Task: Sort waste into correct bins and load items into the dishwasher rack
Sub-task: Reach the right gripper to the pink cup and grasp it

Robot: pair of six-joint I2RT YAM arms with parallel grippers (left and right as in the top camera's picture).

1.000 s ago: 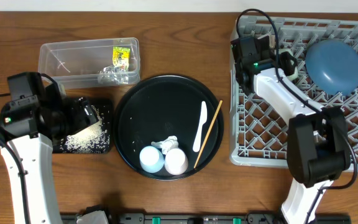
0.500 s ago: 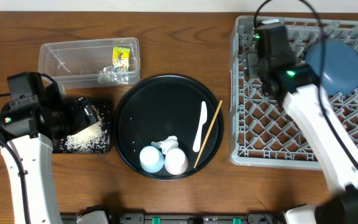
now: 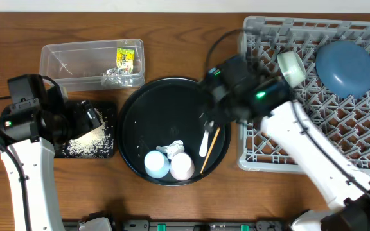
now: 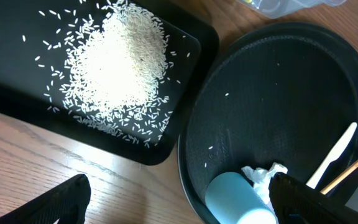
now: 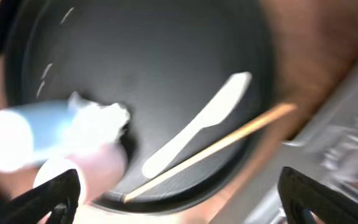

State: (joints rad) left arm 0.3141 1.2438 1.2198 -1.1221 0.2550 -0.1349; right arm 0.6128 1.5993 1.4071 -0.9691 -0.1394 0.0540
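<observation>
I should next grab the pink cup (image 3: 182,167) across its outer sides with my right gripper, which leaves both ends free to load the cup into the dishwasher rack.
The grey dishwasher rack (image 3: 313,138) holds the dark blue bowl (image 3: 345,67) and the mint-green cup (image 3: 292,67). The pale blue cup (image 3: 156,163), pink cup (image 3: 182,167), a crumpled scrap (image 3: 172,149), white knife (image 3: 206,138) and chopstick (image 3: 216,140) lie on the round black tray (image 3: 159,109). My right gripper (image 3: 212,120) is open and empty above the knife (image 5: 197,134) and chopstick (image 5: 216,149). My left gripper (image 3: 88,119) is open and empty over the black rectangular tray (image 3: 101,153) with rice (image 4: 117,59). The clear tub (image 3: 76,58) holds the wrapper (image 3: 125,59).
The left wrist view shows the round tray (image 4: 278,106), the blue cup (image 4: 238,199) and the scrap (image 4: 263,177) beside bare wooden table. The right wrist view is blurred; the rack's edge (image 5: 347,143) lies to the right of the round tray (image 5: 154,62).
My right arm swung from the rack's far left corner to above the round tray's right side. The mint-green cup now shows in the rack. The left arm has not moved.
</observation>
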